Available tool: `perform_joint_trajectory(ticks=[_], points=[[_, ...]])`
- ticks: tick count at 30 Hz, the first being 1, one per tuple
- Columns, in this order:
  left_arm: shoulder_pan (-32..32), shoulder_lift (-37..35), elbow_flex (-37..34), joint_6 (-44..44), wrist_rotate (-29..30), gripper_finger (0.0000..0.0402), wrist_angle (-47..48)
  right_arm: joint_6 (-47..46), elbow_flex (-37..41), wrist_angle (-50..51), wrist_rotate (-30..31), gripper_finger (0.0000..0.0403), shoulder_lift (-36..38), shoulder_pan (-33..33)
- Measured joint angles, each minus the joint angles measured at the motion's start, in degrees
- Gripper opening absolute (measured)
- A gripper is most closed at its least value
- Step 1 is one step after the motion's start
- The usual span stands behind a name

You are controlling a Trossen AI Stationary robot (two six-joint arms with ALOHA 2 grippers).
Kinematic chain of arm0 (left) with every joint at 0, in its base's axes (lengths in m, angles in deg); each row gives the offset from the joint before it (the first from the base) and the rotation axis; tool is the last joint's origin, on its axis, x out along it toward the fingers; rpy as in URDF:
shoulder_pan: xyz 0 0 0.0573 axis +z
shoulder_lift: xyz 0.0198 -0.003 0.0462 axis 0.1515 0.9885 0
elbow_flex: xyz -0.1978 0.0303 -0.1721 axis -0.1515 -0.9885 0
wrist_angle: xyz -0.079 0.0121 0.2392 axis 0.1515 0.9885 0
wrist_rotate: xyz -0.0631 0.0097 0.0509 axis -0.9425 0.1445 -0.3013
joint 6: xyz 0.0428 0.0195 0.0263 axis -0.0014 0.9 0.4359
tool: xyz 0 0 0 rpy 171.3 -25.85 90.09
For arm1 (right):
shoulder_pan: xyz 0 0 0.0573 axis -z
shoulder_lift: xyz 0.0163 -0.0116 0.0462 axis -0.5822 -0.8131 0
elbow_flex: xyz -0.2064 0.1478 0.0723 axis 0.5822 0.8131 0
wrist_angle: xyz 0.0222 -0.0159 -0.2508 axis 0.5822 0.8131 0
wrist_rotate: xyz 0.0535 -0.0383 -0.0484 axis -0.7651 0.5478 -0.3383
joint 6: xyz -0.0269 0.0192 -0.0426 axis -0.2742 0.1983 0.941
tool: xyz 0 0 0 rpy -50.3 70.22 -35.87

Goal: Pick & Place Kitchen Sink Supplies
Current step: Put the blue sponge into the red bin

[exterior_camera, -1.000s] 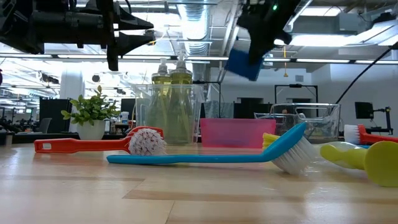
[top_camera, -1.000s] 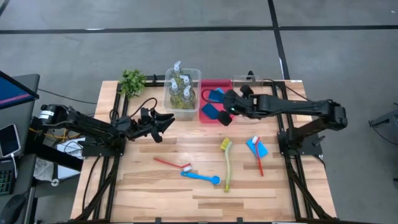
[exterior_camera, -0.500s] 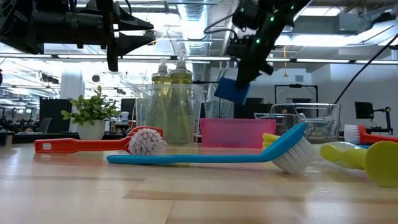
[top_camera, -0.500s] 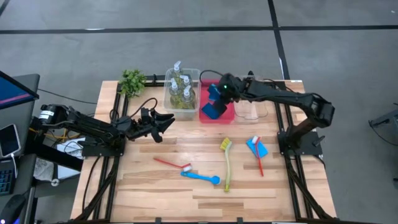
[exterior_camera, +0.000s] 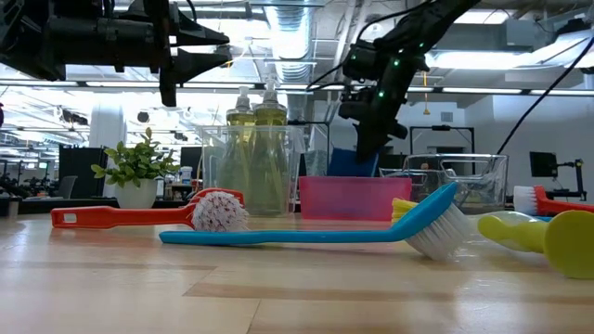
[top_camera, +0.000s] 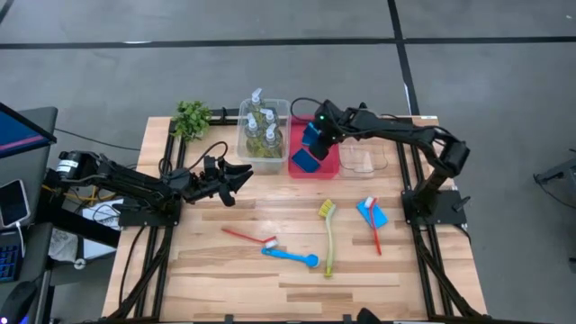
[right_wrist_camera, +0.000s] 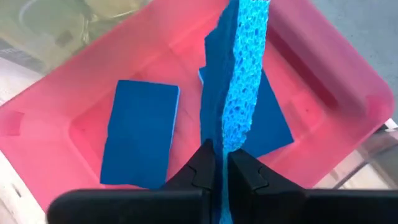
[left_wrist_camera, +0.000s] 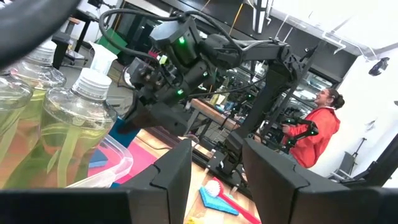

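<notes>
The end of the held sponge is inside the red tray's sides, over the flat sponges, so I will let go of the held sponge with my right gripper next.
My right gripper (top_camera: 315, 137) is over the red tray (top_camera: 331, 167), shut on a blue sponge (right_wrist_camera: 239, 68). Two more blue sponges (right_wrist_camera: 140, 134) lie flat in the tray. In the low view the held sponge (exterior_camera: 353, 160) dips behind the tray's wall (exterior_camera: 357, 198). My left gripper (top_camera: 238, 175) hovers open with nothing between its fingers, left of the clear tub of pump bottles (top_camera: 263, 130). On the table lie a red brush (top_camera: 250, 237), a blue brush (top_camera: 290, 256) and a yellow-green brush (top_camera: 328, 236). Another red brush (top_camera: 373, 229) lies across a blue sponge (top_camera: 378, 216). My right gripper pinches the sponge between its two fingers (right_wrist_camera: 202, 165), one on each broad face (right_wrist_camera: 231, 140), at one end of the sponge. The fingers slant down from the table's far right. The sponge stands edge-on below them, reaching into the tray; I cannot tell whether its lower end touches the bottom.
A small green plant (top_camera: 192, 117) stands at the far left corner. A clear tub (top_camera: 364, 157) sits right of the red tray. A person in red (left_wrist_camera: 314, 134) shows in the room beyond the table. Bare wood lies along the near edge (top_camera: 270, 292).
My right gripper has sunk toward the red tray with the blue sponge and tipped more steeply down, drifting toward the far left. The sponge, high above the tray a second ago, now reaches down behind the tray's wall. The gripper stays shut on it.
</notes>
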Motion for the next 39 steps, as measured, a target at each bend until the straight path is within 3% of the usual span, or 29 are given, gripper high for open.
perform_joint_trajectory(ticks=[7, 25, 34, 39], points=[[0.0, 0.0, 0.0, 0.0, 0.0, 0.0144, 0.0, 0.9, 0.0, 0.4, 0.0, 0.0036, 0.1, -0.5], [-0.3, 0.0, 0.0, -2.9, -0.3, 0.0144, 0.1, -0.3, 0.0, 6.3, 0.4, 0.0145, 1.5, -2.7], [-1.7, 0.0, 0.0, -3.0, -0.3, 0.0144, 1.7, -4.2, 0.0, 7.1, 9.6, 0.0157, 12.8, -7.1], [-2.4, 0.0, 0.0, -3.0, -0.3, 0.0144, 1.9, -4.8, 0.0, 9.6, 11.2, 0.0156, 21.5, -12.4]])
